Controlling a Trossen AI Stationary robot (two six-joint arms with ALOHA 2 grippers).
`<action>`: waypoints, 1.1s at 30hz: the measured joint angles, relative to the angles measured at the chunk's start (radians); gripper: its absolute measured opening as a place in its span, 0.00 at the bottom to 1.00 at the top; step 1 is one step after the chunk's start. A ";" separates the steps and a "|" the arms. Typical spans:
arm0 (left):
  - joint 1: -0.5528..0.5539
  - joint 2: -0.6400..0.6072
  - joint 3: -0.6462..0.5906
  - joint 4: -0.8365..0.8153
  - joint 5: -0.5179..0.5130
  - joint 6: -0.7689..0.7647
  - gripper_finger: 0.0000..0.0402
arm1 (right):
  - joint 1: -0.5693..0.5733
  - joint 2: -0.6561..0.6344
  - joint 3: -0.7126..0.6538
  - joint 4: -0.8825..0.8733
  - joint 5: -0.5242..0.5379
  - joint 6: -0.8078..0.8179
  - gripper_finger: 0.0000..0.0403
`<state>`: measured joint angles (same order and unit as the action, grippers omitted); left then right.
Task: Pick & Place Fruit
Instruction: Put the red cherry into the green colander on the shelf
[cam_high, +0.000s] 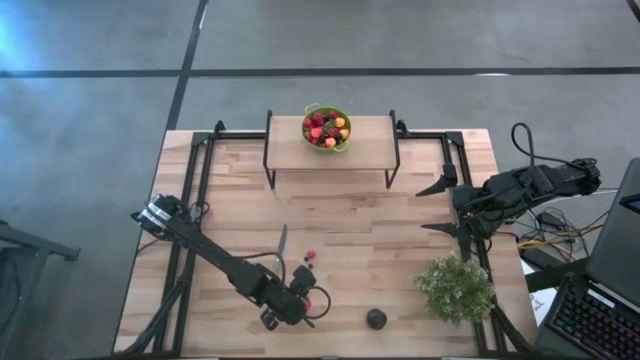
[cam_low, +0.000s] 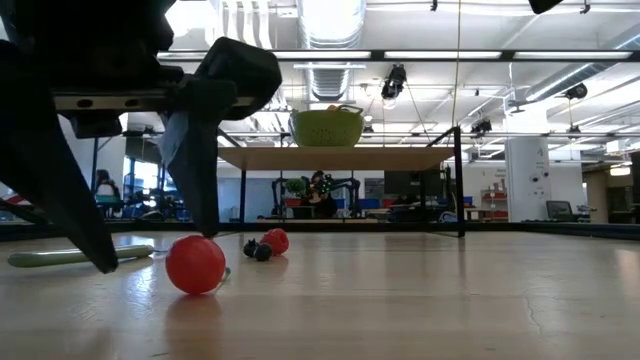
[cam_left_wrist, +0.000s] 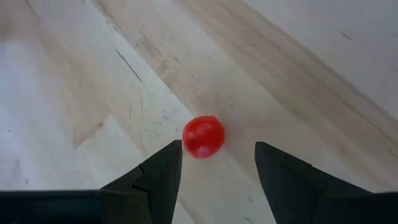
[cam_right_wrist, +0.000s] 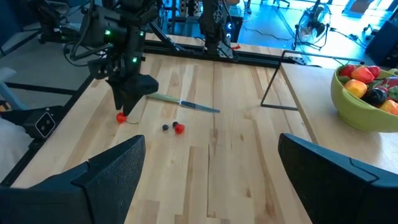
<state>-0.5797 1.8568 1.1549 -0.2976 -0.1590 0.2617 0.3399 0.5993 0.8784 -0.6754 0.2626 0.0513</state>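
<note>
Next, my left gripper takes hold of the red fruit by its round body (cam_left_wrist: 203, 137) to put it into the green bowl.
A red berry-sized fruit (cam_left_wrist: 203, 136) lies on the wooden table (cam_high: 400, 250), near its front edge. My left gripper (cam_left_wrist: 217, 150) is open and slants down over it, one finger on each side of the berry, which lies close to one fingertip (cam_left_wrist: 173, 152); I cannot tell if they touch. The low view shows the berry (cam_low: 195, 264) resting on the table beside the finger. A second red fruit (cam_high: 311, 256) and small dark ones (cam_low: 255, 248) lie farther back. A bigger dark round fruit (cam_high: 376, 318) sits to the right. My right gripper (cam_high: 440, 207) waits open at the table's right.
A green bowl (cam_high: 327, 127) full of fruit stands on a raised shelf (cam_high: 370, 140) at the table's far edge. A green-handled knife (cam_high: 283, 240) lies just behind the left gripper. A bushy plant (cam_high: 455, 288) stands at the near right. Bare wood lies mid-table.
</note>
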 joint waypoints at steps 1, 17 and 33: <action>0.000 0.000 0.000 0.002 -0.006 0.000 0.52 | 0.000 0.000 0.000 0.000 0.000 0.000 0.90; 0.000 0.018 0.000 0.019 -0.070 0.008 0.52 | 0.000 0.000 0.000 0.000 0.000 0.000 0.90; 0.000 0.062 0.003 0.092 -0.043 0.026 0.52 | 0.000 0.000 0.000 0.000 0.000 0.000 0.90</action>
<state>-0.5797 1.9191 1.1577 -0.2057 -0.2024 0.2877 0.3397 0.5991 0.8787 -0.6754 0.2630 0.0513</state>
